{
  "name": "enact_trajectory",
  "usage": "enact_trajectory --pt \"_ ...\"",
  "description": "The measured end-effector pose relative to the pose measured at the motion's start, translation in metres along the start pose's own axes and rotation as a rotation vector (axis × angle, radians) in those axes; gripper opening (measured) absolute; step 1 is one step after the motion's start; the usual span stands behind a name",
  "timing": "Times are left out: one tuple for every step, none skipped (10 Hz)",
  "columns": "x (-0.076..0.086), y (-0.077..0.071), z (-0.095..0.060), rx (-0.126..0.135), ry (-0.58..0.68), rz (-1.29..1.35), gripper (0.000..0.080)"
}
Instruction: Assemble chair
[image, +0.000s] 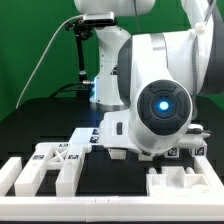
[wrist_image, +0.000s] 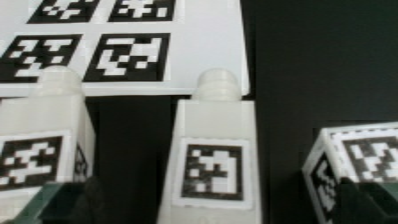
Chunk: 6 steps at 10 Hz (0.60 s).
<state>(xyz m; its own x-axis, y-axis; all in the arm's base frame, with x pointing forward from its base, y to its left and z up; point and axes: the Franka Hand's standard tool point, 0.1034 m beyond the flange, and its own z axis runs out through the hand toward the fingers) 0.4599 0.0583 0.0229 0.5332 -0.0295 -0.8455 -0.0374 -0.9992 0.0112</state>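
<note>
The middle bar is between my dark fingers, but its tagged sides are still below them. My gripper needs to lower further next; it's too early to close on the middle bar.
In the wrist view three white chair parts with black-and-white tags lie side by side on the black table: a bar (wrist_image: 45, 130), a middle bar (wrist_image: 217, 140) and a blocky piece (wrist_image: 365, 160). My gripper (wrist_image: 214, 208) is open, and its dark fingertips (wrist_image: 50, 208) stand on either side of the middle bar without touching it. In the exterior view, white tagged chair parts (image: 55, 160) lie at the front left and another white part (image: 182, 180) at the front right. The arm's big wrist (image: 160, 105) hides the fingers there.
The marker board (wrist_image: 98, 45) with several tags lies just beyond the ends of the bars. White border rails (image: 110, 205) run along the table's front edge. A dark stand (image: 80, 55) rises behind the arm on the exterior view's left.
</note>
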Motion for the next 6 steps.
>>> enact_trajectory --pt "0.0001 -0.0025 0.0005 0.000 -0.001 -0.004 0.0649" --pt "0.0010 -0.0044 0.0016 -0.001 -0.001 -0.008 0.0649" --pt "0.0030 -0.0051 0.0047 -0.001 -0.003 -0.009 0.0649" --pt "0.0034 -0.0050 0.0056 -0.001 -0.005 -0.009 0.0649" --pt "0.0034 -0.0049 0.0055 -0.001 -0.005 -0.009 0.0602" --pt "0.0035 -0.0048 0.0057 -0.001 -0.005 -0.009 0.0602"
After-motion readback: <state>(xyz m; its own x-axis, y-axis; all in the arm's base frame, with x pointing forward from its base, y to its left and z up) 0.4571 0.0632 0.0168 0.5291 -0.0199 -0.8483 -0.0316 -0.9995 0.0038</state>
